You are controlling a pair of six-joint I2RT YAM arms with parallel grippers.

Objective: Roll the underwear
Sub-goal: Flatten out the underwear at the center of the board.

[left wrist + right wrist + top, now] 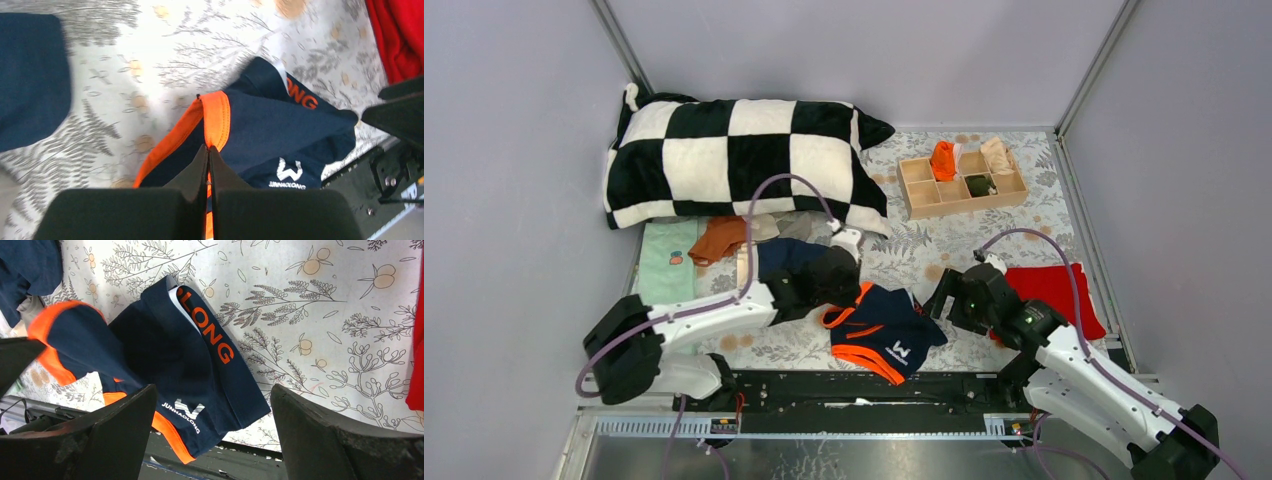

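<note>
My right gripper pinches the underwear's lettered waistband at its end corner [940, 336] [256, 410] next. The underwear is then ready to be spread flat for rolling.
The navy underwear with orange trim [889, 338] lies crumpled at the table's near edge, partly over the black rail. My left gripper [852, 288] is shut on its orange leg hem, seen in the left wrist view [208, 150] with the trim pinched between the fingers. The briefs [280, 130] spread to the right of it. My right gripper [941, 300] is open and empty, just right of the briefs. In the right wrist view [212, 387] the navy cloth [170, 355] lies between and beyond the spread fingers. Rust-brown briefs [719, 238] and another navy piece [784, 255] lie behind the left arm.
A black-and-white checked pillow [734, 155] lies at the back left. A wooden divided box [921, 195] at the back right holds rolled orange [943, 160] and beige [997, 155] pieces. A red cloth [1054, 290] lies by the right arm. A mint cloth [669, 262] lies at the left.
</note>
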